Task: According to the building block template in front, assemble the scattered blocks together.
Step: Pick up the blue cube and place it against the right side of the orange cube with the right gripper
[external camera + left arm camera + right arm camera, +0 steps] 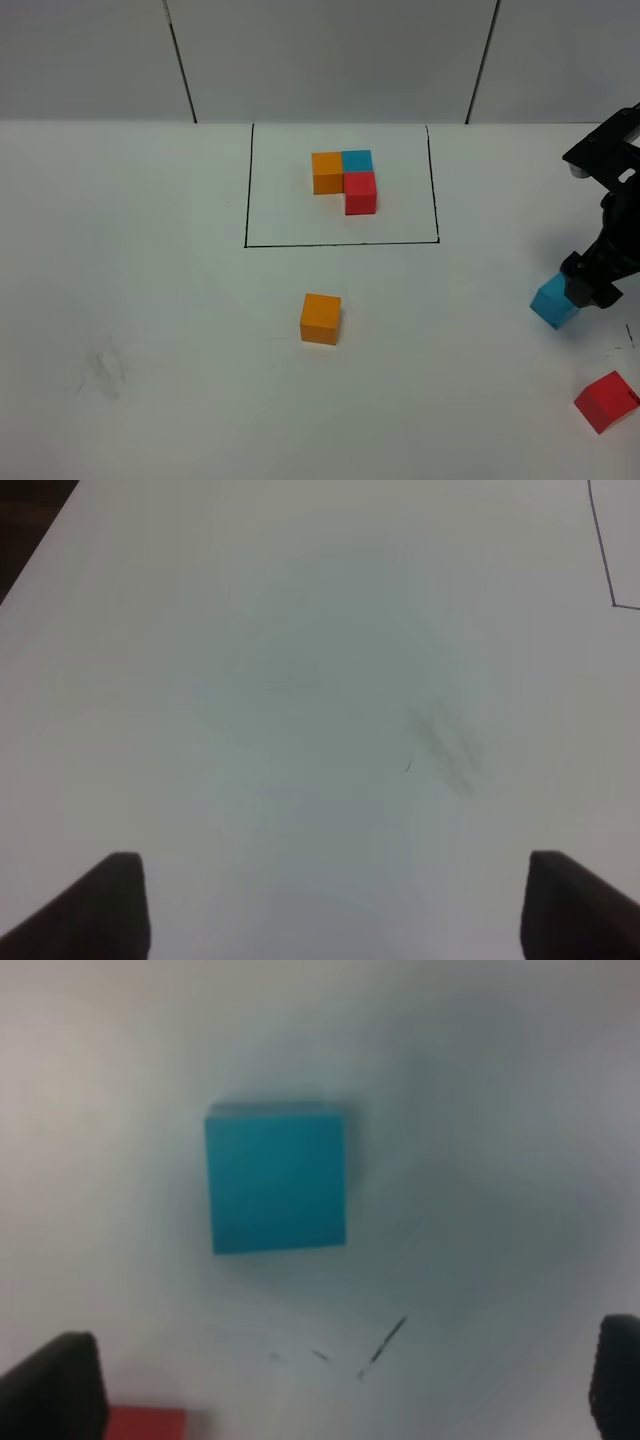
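Note:
My right gripper will next join the light blue cube (553,300) to the orange cube (320,318), so it will pick up the light blue cube by its opposite sides.
The building block template (345,175) is an orange, blue and red L inside a black drawn rectangle (340,243) at the back middle. Of the scattered blocks, the orange cube (320,318) sits in front of the rectangle. The light blue cube (553,300) and the red cube (606,401) lie at the far right. My right gripper (588,288) hangs just above and beside the light blue cube. In the right wrist view the gripper (335,1390) is open, with the light blue cube (277,1177) ahead of its fingers. My left gripper (340,910) is open over bare table.
The white table (150,300) ends at a grey panelled wall (330,60) behind. A faint grey smudge (105,370) marks the left side, and it shows as a smudge (445,745) in the left wrist view. A corner of the red cube (145,1424) lies by one right finger.

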